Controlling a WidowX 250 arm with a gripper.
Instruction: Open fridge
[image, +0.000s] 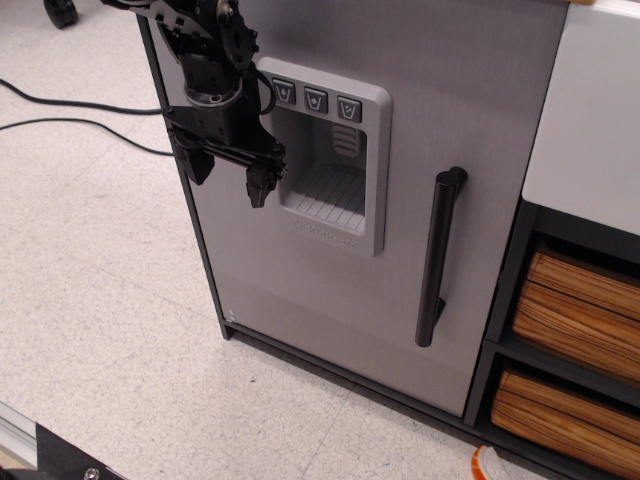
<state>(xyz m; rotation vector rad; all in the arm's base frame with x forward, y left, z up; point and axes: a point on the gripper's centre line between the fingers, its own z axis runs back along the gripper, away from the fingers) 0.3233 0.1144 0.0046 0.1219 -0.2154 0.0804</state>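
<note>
The gripper will open the fridge door (340, 295), so next it will grab the black vertical bar handle by its top end (446, 187).
The fridge (300, 300) is a small grey cabinet with a dark frame, and its flat light-grey door looks closed. A moulded dispenser recess (325, 165) with three buttons sits in the upper middle of the door. A long black vertical bar handle (438, 255) is on the door's right side. My black gripper (228, 172) hangs in front of the door's upper left, beside the dispenser recess and well left of the handle. Its fingers (258, 185) are spread apart and hold nothing.
A white-topped dark shelf unit (590, 110) with orange wood-grain drawers (575, 310) stands right of the fridge. Black cables (70, 110) lie on the speckled floor at the left. An orange-white object (490, 468) lies at the bottom edge.
</note>
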